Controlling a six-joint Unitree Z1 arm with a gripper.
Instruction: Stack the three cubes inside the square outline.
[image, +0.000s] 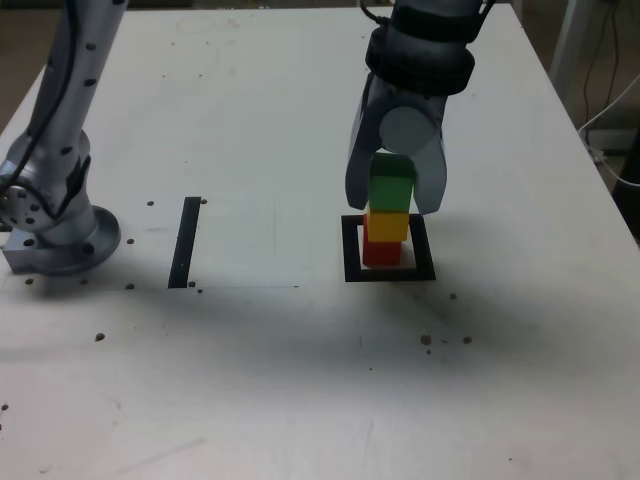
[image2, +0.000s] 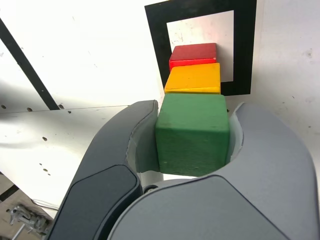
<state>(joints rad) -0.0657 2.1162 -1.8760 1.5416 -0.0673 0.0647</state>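
Note:
The green cube's lower edge (image: 389, 209) meets the top of the yellow cube (image: 387, 225), so the green cube would stand. It is now time for my gripper to open.
A red cube (image: 381, 250) rests inside the black square outline (image: 352, 262) on the white table, with a yellow cube (image: 387, 225) on top of it. The green cube (image: 391, 182) sits on top of the yellow one, and my gripper (image: 393, 190) is shut on it from above. In the wrist view the green cube (image2: 192, 132) fills the gap between the two grey fingers (image2: 132, 135), pressed on both sides. Beyond it show the yellow cube (image2: 194, 78), the red cube (image2: 194, 53) and the square outline (image2: 245, 50).
A straight black stripe (image: 185, 242) lies on the table toward the exterior view's left. The arm's grey base (image: 55, 235) stands at the far left. Small dark specks dot the table (image: 300, 380).

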